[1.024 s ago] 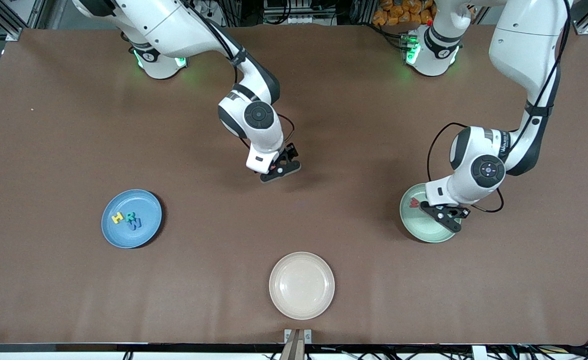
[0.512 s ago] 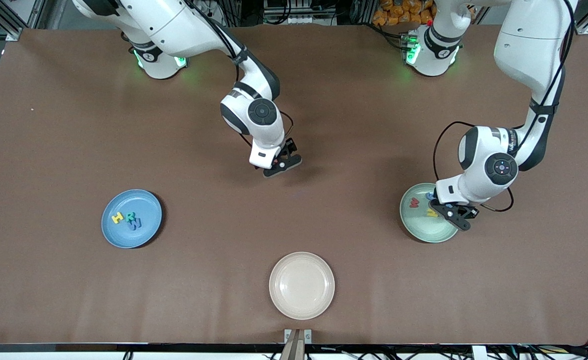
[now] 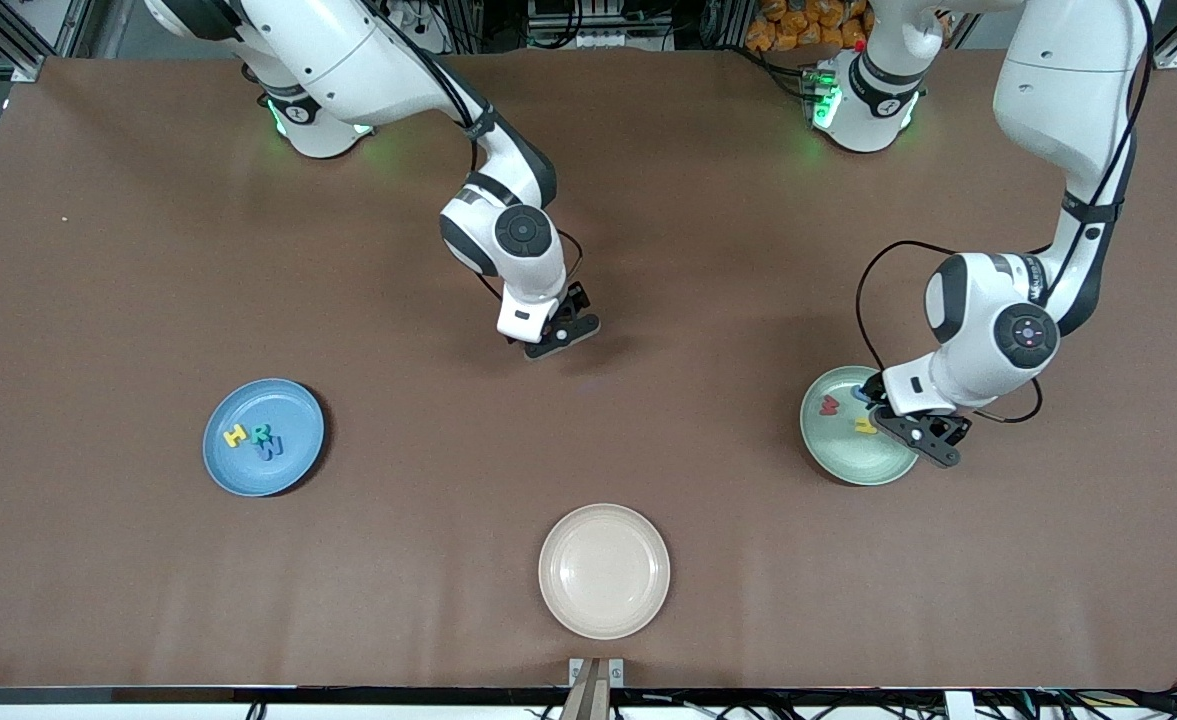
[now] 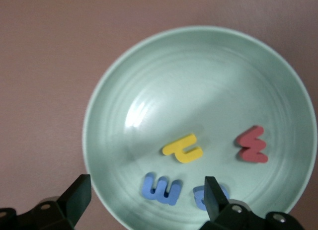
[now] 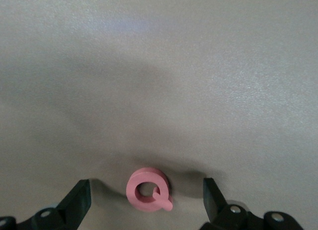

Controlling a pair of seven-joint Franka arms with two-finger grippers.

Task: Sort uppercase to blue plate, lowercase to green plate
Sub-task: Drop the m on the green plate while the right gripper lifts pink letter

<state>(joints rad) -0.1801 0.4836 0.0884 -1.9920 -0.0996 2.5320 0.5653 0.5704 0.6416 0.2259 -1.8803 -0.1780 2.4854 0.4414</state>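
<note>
The robot's right gripper is ready to close on the pink Q [image 5: 134, 189]: in the right wrist view its low fingers are on either side of the Q, so it would catch the Q if it closed now.
The green plate [image 3: 848, 462] holds the lowercase letters: a red w [image 3: 829, 405], a yellow h [image 3: 864, 426], and, in the left wrist view, a blue m [image 4: 161, 189] and a blue g-like letter [image 4: 197, 195]. My left gripper [image 3: 923, 438] hangs open over that plate's rim with the blue m lying loose below its jaws [image 4: 144, 200]. The blue plate [image 3: 293, 400] carries the uppercase yellow H [image 3: 235, 436], teal R [image 3: 261, 432] and blue W [image 3: 271, 449]. My right gripper [image 3: 553, 335] is open low over the mid table, straddling a pink Q [image 5: 149, 175] without touching it.
A cream plate [image 3: 604, 570] with nothing on it sits near the table's front edge, midway between the two coloured plates. Both arm bases stand along the table's back edge. Bare brown tabletop [image 3: 428, 480] surrounds the plates.
My left gripper has opened and drifted toward the left arm's end of the table, uncovering the yellow h and leaving the blue m in the green plate. The right gripper has barely shifted.
</note>
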